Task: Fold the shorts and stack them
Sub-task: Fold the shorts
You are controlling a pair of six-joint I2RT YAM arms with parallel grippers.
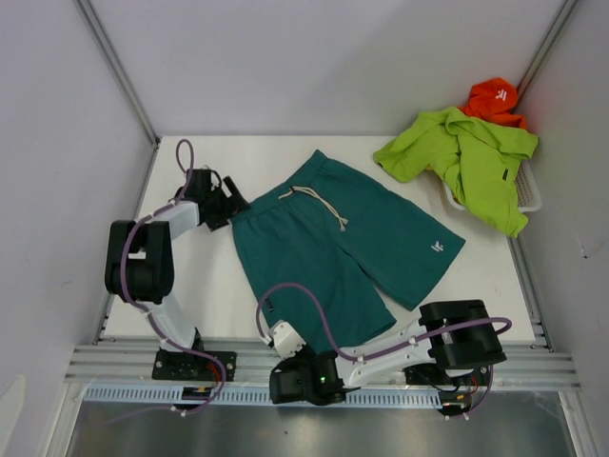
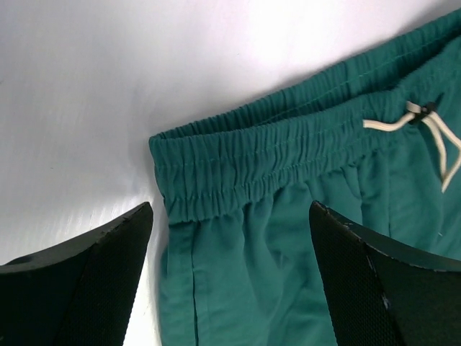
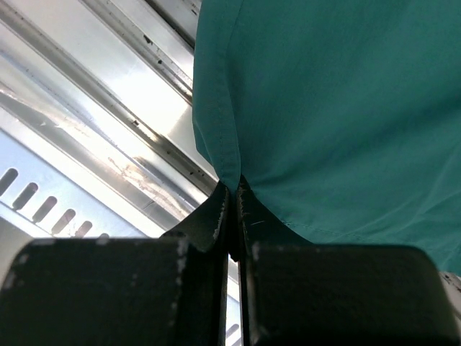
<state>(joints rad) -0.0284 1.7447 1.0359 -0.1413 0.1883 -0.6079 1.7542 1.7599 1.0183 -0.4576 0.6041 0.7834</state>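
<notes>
The waistband's outer corner point(image 1: 240, 217) matches the held hem corner. My left gripper should next grab the teal shorts point(image 1: 338, 243) there to fold one leg over the other.
The teal shorts point(image 1: 338, 243) lie spread flat on the white table, with the white drawstring point(image 1: 319, 202) at the waistband and a small white logo point(image 1: 437, 247) on one leg. My left gripper point(image 1: 231, 204) is open at the left corner of the waistband. In the left wrist view its jaws point(image 2: 230, 209) straddle the fabric point(image 2: 288, 144) just below the elastic. My right gripper point(image 1: 278, 328) is at the near leg's hem. In the right wrist view it point(image 3: 232, 189) is shut on the hem corner point(image 3: 324, 108). The lime green shorts hang crumpled over the basket at the back right.
A white plastic basket point(image 1: 529, 193) stands at the back right corner with an orange garment point(image 1: 493, 99) behind it. Metal rails point(image 1: 114, 357) run along the near edge, also seen in the right wrist view point(image 3: 108, 108). Walls close the left, back and right sides.
</notes>
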